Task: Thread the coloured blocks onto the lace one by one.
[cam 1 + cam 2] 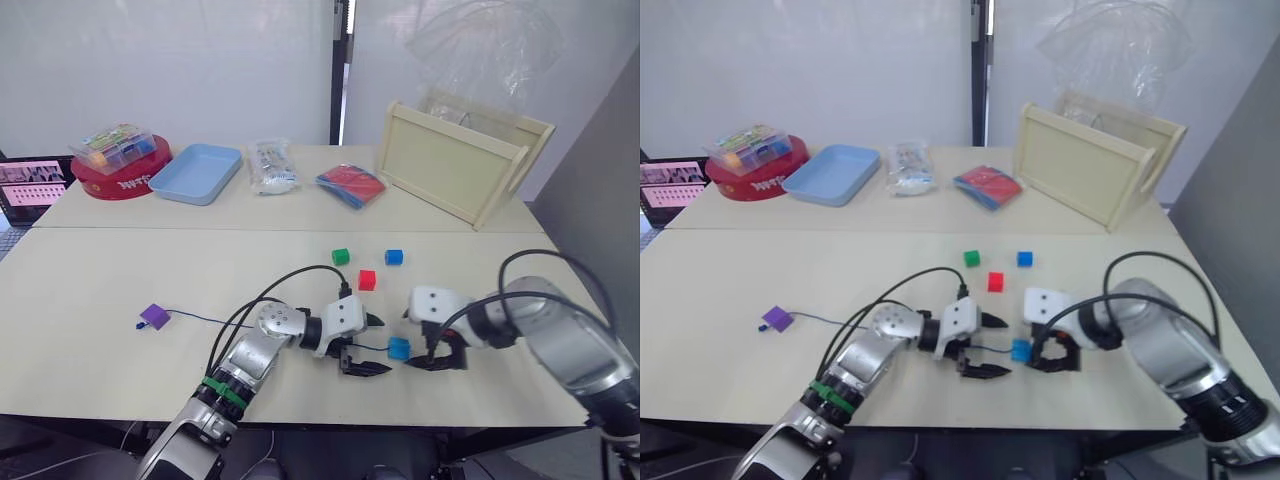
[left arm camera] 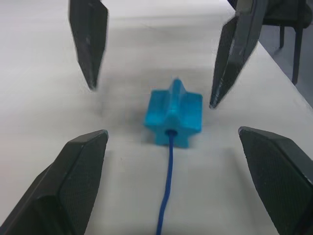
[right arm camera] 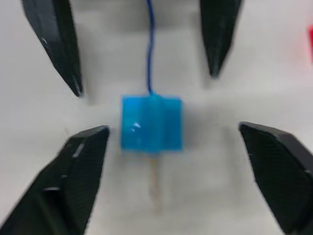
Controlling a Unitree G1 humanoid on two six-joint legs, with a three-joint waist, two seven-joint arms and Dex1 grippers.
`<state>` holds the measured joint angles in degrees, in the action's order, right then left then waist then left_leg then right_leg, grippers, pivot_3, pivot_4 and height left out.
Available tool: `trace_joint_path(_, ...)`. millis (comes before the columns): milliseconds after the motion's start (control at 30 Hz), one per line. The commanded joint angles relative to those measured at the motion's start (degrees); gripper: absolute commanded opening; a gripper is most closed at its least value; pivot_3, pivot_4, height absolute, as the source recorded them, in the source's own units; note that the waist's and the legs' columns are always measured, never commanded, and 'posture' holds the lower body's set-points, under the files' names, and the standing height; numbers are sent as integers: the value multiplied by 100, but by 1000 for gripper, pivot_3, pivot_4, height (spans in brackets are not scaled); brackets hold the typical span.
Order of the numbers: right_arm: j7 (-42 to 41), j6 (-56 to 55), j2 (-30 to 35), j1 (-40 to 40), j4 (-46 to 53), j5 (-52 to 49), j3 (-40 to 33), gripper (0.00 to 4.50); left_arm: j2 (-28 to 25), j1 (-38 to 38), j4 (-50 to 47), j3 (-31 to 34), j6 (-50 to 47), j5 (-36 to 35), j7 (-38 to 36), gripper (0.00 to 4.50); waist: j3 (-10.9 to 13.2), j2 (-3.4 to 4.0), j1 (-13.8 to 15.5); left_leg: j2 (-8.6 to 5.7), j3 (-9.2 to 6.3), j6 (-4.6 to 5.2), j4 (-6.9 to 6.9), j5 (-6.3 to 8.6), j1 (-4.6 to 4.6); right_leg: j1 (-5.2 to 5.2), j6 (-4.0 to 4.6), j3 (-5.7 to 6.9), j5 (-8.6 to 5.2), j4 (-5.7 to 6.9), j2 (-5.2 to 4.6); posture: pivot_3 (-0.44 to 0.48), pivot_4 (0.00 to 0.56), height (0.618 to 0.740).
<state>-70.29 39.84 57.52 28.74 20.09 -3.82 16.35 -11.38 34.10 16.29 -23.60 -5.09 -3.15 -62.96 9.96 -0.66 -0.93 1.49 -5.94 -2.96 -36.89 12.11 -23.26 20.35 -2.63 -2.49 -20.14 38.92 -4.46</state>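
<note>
Only the pale stiff tip (image 3: 154, 182) of the lace pokes out of the light blue block. My right gripper should pick up the lace there next.
A light blue block (image 1: 399, 348) lies on the table near the front edge, between my two grippers. The thin dark blue lace (image 2: 167, 181) enters one side of it, and its pale stiff tip (image 3: 155, 188) pokes out of the other side. My left gripper (image 1: 371, 345) stands open just left of the block, touching nothing. On the block's right, my right gripper (image 1: 437, 357) is open too. The lace (image 1: 200, 318) trails left to a purple block (image 1: 154, 316). Green (image 1: 341, 257), red (image 1: 367, 280) and dark blue (image 1: 394, 257) blocks lie loose farther back.
Along the far table stand a red tin (image 1: 118, 183) with a clear box of pieces (image 1: 113, 146) on it, a light blue tray (image 1: 197, 172), a clear bag (image 1: 272, 166), a red-and-blue packet (image 1: 351, 185) and a tilted wooden crate (image 1: 455, 160).
</note>
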Motion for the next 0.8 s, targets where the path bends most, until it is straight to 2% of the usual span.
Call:
trace_joint_path(33, -202, 211, 282, -61, 280, -210, -180, 4476, 129, 179, 199, -90, 396, 124, 56, 4500, 0, 0, -10, 0, 0, 1, 1, 0, 0, 0, 0, 0, 0, -1, 1, 0, 150, 740)
trace_joint_path(300, 124, 219, 313, -282, 326, -109, -165, 4476, 470, 402, 804, -176, 823, 274, 107, 4500, 0, 0, 0, 0, 0, 1, 1, 0, -1, 0, 0, 0, 0, 0, 1, 0, 150, 740)
trace_joint_path(400, 245, 175, 316, -353, 299, -34, -140, 4500, 521, 426, 887, -143, 860, 255, 118, 3685, 0, 0, -11, 0, 1, 1, 0, 0, 0, 1, 0, -1, 0, 1, 1, 0, 150, 740)
trace_joint_path(633, 432, -190, 57, -384, 25, 266, 236, 4500, 518, 446, 971, -196, 890, 295, 16, 1401, 0, 0, -15, 0, 1, 0, 1, 0, 1, 0, 0, -1, 0, 1, 1, 0, 150, 740)
trace_joint_path(800, 440, -108, -106, -408, 30, 274, 330, 3008, 499, 409, 912, -199, 871, 291, -10, 1358, 0, -1, -36, 1, 0, 0, 1, 0, 7, -4, 0, -1, 0, 2, 2, 0, 150, 740)
